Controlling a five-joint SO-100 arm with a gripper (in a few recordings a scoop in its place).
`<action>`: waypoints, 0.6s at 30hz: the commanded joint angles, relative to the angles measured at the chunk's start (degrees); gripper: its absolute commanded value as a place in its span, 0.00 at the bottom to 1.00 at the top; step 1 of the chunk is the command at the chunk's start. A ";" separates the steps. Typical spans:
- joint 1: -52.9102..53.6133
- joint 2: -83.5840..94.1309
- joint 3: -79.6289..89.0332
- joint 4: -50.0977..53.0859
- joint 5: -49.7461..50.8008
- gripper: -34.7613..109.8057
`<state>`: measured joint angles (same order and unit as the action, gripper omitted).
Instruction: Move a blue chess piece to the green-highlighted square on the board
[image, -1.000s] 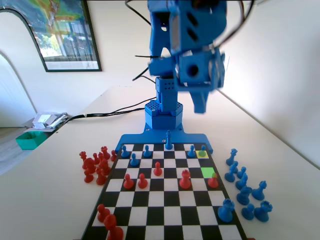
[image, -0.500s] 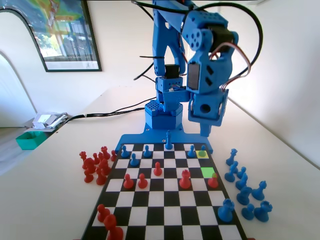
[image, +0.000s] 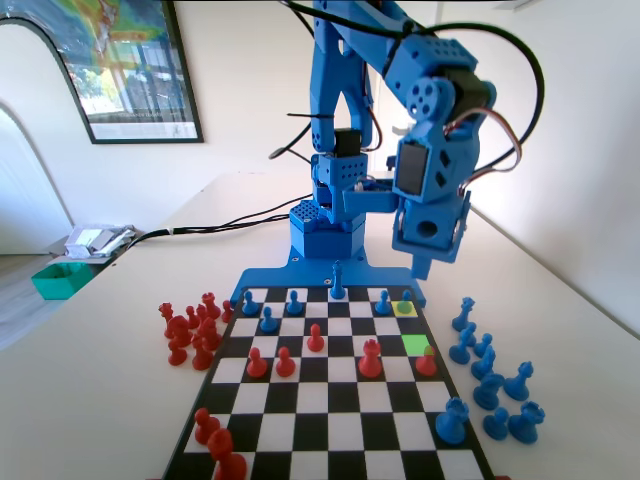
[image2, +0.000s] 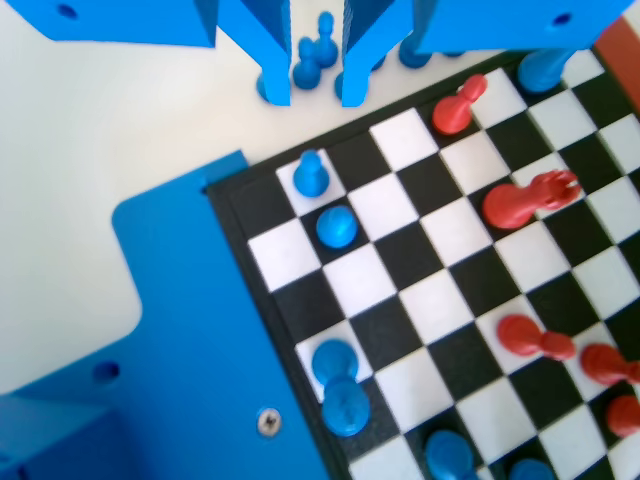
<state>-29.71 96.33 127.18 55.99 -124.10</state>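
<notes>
Next, my gripper grabs the blue pawn on the yellow square by its body (image: 406, 296) to move it to the green-highlighted square (image: 416, 344).
The blue chess piece (image: 405, 300), a small pawn, stands on the yellow square at the far right corner of the board (image: 330, 440) in the fixed view. Two rows nearer lies the green-highlighted square (image: 416, 344), bare, with a red pawn (image: 427, 362) just beyond its near edge. My gripper (image: 421, 266) hangs in the air above and slightly behind the pawn. In the wrist view the gripper (image2: 311, 96) is open with nothing between its jaws, and the corner pawn (image2: 310, 172) sits a little below the tips, on the board (image2: 450, 215).
Several blue pieces (image: 490, 372) stand off the board on the right and a cluster of red pieces (image: 190, 328) on the left. Other blue pawns (image: 294, 302) line the far rows; red pieces (image: 370, 358) occupy the middle. A green bin (image: 60, 280) sits far left.
The arm has swung down and to the right in the fixed view, bringing the gripper from high above the board's far end to just over the far right corner. No piece has moved.
</notes>
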 joint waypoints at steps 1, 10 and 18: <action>-0.26 0.88 0.44 -1.93 -0.97 0.30; -0.18 0.35 4.31 -6.06 -2.11 0.30; -0.26 -0.09 7.82 -10.11 -2.81 0.30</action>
<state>-29.00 95.36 134.30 46.49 -125.77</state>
